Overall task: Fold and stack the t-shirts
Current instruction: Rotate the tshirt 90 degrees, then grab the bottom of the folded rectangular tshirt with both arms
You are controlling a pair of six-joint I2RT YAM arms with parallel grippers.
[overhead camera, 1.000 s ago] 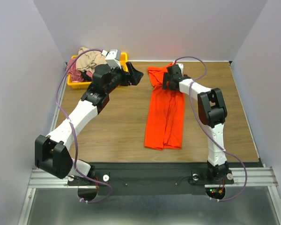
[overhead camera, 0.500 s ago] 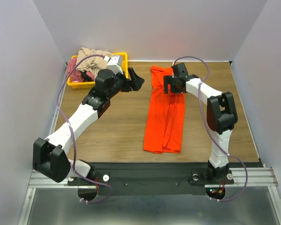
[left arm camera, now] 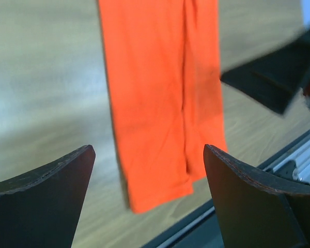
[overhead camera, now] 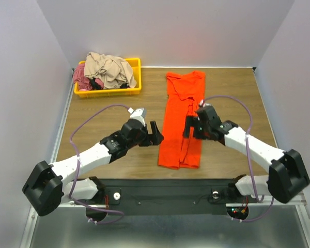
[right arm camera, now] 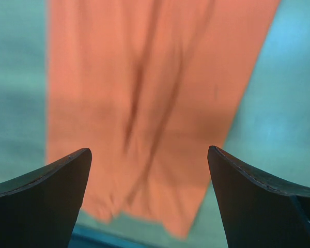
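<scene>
My right gripper is to grab the orange t-shirt by its outer hem corner (overhead camera: 197, 166) near the black bar (overhead camera: 163, 190) next. Then it can fold the t-shirt's hem end over.
An orange t-shirt (overhead camera: 182, 120) lies on the wooden table, folded lengthwise into a long narrow strip from the back to the near edge. It also shows in the left wrist view (left arm camera: 160, 98) and the right wrist view (right arm camera: 150, 103). My left gripper (overhead camera: 156, 133) is open and empty, just left of the shirt's lower half. My right gripper (overhead camera: 190, 127) is open and empty, above the shirt's lower right part. Both hover above the cloth without touching it.
A yellow bin (overhead camera: 108, 89) at the back left holds a heap of tan and dark red shirts (overhead camera: 109, 68). The black rail (overhead camera: 186, 186) runs along the table's near edge, close below the shirt's hem. White walls enclose the table.
Both arms have pulled back from the far end of the table toward the near edge. They now sit at either side of the shirt's lower half. The shirt's top end is uncovered.
</scene>
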